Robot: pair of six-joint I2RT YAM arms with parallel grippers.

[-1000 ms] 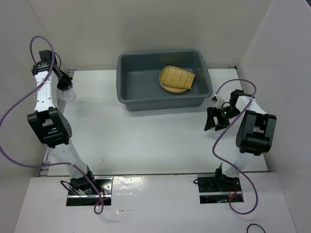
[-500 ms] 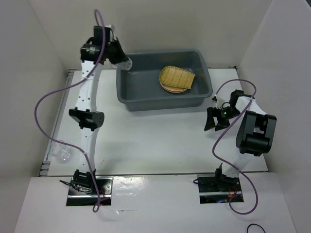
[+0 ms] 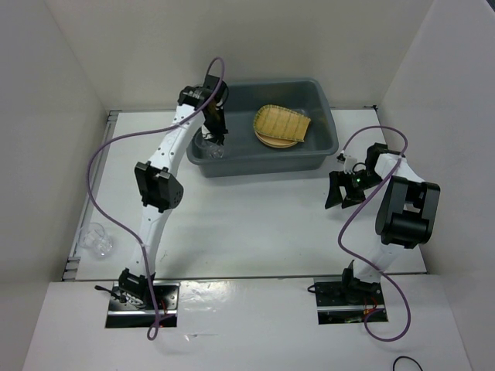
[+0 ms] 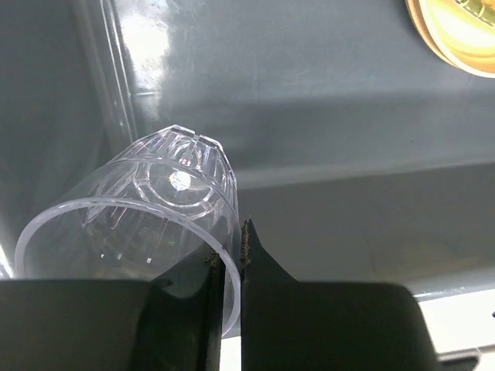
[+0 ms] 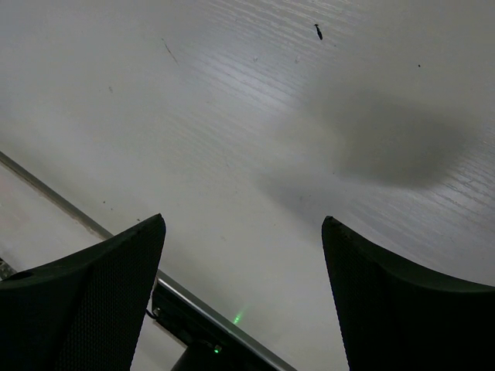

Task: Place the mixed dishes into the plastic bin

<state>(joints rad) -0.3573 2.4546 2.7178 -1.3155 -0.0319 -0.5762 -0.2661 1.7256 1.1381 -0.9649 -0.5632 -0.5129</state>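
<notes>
The cup hangs tilted above the bin's bottom and would drop if my left gripper opened now, so it needs lowering first.
The dark grey plastic bin point(image 3: 317, 100) stands at the back of the table. The ribbed bamboo tray point(image 3: 283, 122) lies in it on top of a tan-yellow plate point(image 3: 272, 142); the plate's edge shows in the left wrist view point(image 4: 456, 35). My left gripper point(image 3: 214, 143) is inside the bin's left end, shut on the rim of a clear glass cup point(image 4: 155, 209), one finger inside it and one outside. A second clear glass cup point(image 3: 96, 239) lies at the table's left edge. My right gripper point(image 3: 343, 193) is open and empty over the table, right of the bin.
White walls close in the table on the left, back and right. A metal rail point(image 5: 209, 313) runs along the table's edge under the right gripper. The bin's inner wall point(image 4: 325, 116) is close in front of the held cup.
My left arm has swung right from the table's far left to the bin, carrying the cup, and lowered it inside the bin's left end. The right arm has not moved.
</notes>
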